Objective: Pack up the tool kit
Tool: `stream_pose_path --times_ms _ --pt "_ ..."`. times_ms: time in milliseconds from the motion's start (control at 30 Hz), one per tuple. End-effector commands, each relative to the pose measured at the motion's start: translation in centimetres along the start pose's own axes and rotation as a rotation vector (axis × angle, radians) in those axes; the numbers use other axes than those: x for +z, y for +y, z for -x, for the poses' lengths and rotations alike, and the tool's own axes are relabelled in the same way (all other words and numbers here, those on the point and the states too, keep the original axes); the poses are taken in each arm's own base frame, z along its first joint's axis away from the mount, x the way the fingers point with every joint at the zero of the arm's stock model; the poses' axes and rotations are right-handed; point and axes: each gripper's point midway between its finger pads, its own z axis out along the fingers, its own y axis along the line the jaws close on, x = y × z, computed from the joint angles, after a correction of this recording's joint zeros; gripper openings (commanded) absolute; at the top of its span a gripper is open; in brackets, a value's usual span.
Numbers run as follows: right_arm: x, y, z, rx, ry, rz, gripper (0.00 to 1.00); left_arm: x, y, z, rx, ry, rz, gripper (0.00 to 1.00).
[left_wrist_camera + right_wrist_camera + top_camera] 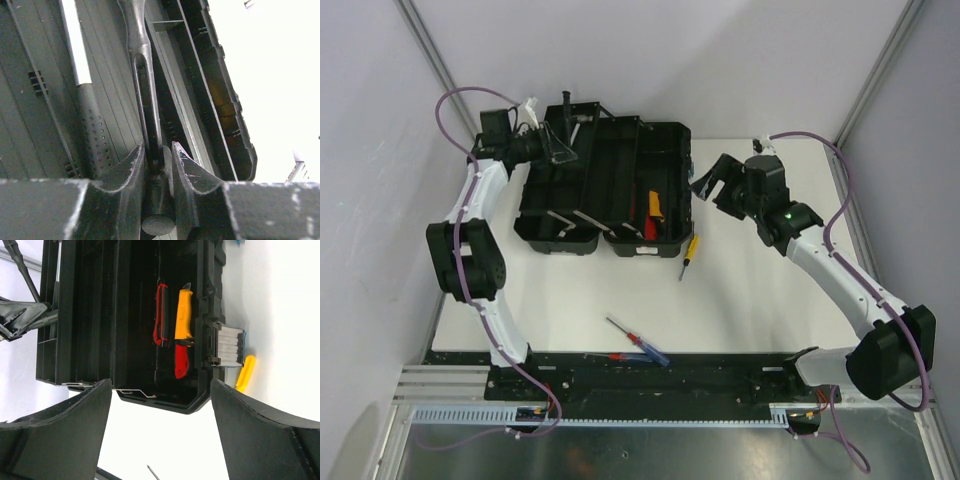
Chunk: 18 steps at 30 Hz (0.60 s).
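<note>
My left gripper opens now, since the thin black tool runs lengthwise above the box's ribbed inside, beside the divider, and would land inside.
The black toolbox stands open at the table's back left, its lid tipped away. My left gripper is over its far left part, shut on a thin black tool that points along the ribbed inside of the box; the left wrist view shows my gripper pinching it. My right gripper is open and empty just right of the box. In the right wrist view the gripper frames the box's corner. A yellow-handled screwdriver lies on the table by the box's front right corner and also shows in the right wrist view.
A red-handled tool and a yellow-and-red tool lie inside the box. A red and a blue screwdriver lie crossed near the table's front edge. Grey walls close in the back and sides.
</note>
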Motion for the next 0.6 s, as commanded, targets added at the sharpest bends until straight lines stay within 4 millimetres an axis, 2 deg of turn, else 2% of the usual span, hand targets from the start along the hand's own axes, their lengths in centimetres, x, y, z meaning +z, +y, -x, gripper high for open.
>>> stream_pose_path --times_ms 0,67,133,267,333,433,567 --pt "0.0 1.3 1.4 0.014 -0.041 0.041 0.83 0.4 -1.3 0.3 -0.017 0.016 -0.084 0.00" --pt "0.0 1.2 1.4 0.016 -0.039 0.038 0.83 0.6 -1.2 -0.1 -0.030 0.027 -0.088 0.02" --pt "0.0 1.1 1.4 0.016 -0.037 0.035 0.83 0.8 -1.1 -0.8 -0.038 0.040 -0.090 0.11" --pt "0.1 1.0 1.4 0.017 -0.037 0.034 0.83 0.7 -0.6 -1.5 -0.038 0.042 -0.041 0.49" --pt "0.1 1.1 1.4 0.017 -0.038 0.034 0.83 0.4 -0.2 -1.3 -0.032 0.025 0.008 0.61" --pt "0.1 1.1 1.5 0.018 -0.040 0.037 0.82 -0.4 0.3 -0.3 -0.014 -0.015 0.084 0.73" --pt "0.0 1.4 1.2 0.018 -0.022 0.054 0.82 -1.8 0.6 1.7 0.000 -0.085 0.187 0.81"
